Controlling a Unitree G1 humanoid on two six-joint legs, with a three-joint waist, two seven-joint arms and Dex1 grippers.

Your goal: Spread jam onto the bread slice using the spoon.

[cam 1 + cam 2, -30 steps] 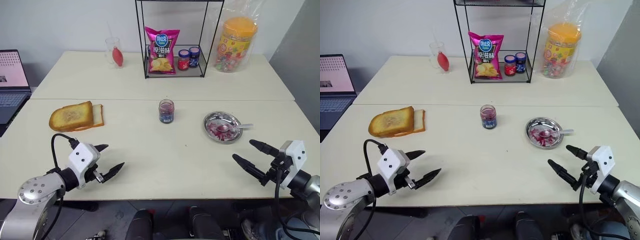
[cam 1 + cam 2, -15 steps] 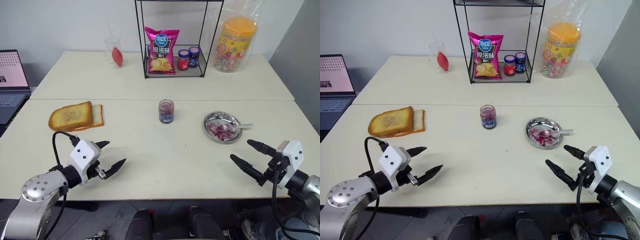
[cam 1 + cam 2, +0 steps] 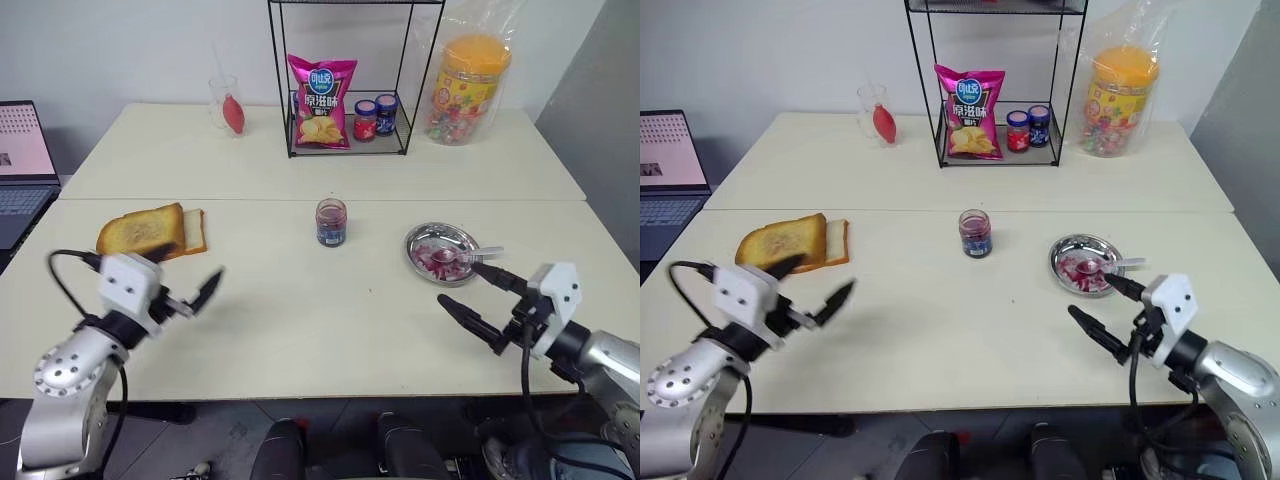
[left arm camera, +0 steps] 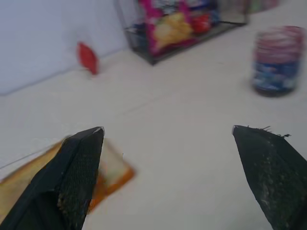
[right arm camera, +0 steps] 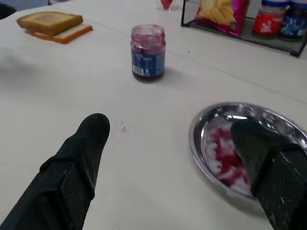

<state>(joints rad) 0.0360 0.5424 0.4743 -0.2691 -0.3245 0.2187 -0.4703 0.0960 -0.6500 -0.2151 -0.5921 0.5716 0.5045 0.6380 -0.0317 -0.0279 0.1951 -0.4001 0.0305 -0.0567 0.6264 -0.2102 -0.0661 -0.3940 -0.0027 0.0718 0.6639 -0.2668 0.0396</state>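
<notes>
The spoon's bowl lies among red jam smears in the dish (image 3: 412, 245). My right gripper should grab the spoon by its clean handle (image 3: 486, 251) next.
The jar of dark jam (image 3: 331, 222) stands open at the table's middle. On the left lies the golden toasted bread slice (image 3: 142, 232), resting on a paler slice. The spoon (image 3: 470, 254) lies in the round steel dish (image 3: 412, 245), its bowl among red smears. My left gripper (image 3: 185, 272) hovers open just in front of the bread, holding nothing; the left wrist view shows the bread (image 4: 29, 172) by one finger. Just in front of the dish, my right gripper (image 3: 459, 283) stands open and empty, one fingertip close to the spoon's handle.
A wire rack (image 3: 345, 80) at the back holds a chips bag (image 3: 322, 88) and two capped jars (image 3: 375, 117). A glass (image 3: 226, 103) stands left of it, a bagged candy tub (image 3: 468, 85) right. A laptop (image 3: 22, 160) sits at the far left.
My left gripper rose and swung left toward the bread. My right gripper moved left, closer to the dish. Both stayed open.
</notes>
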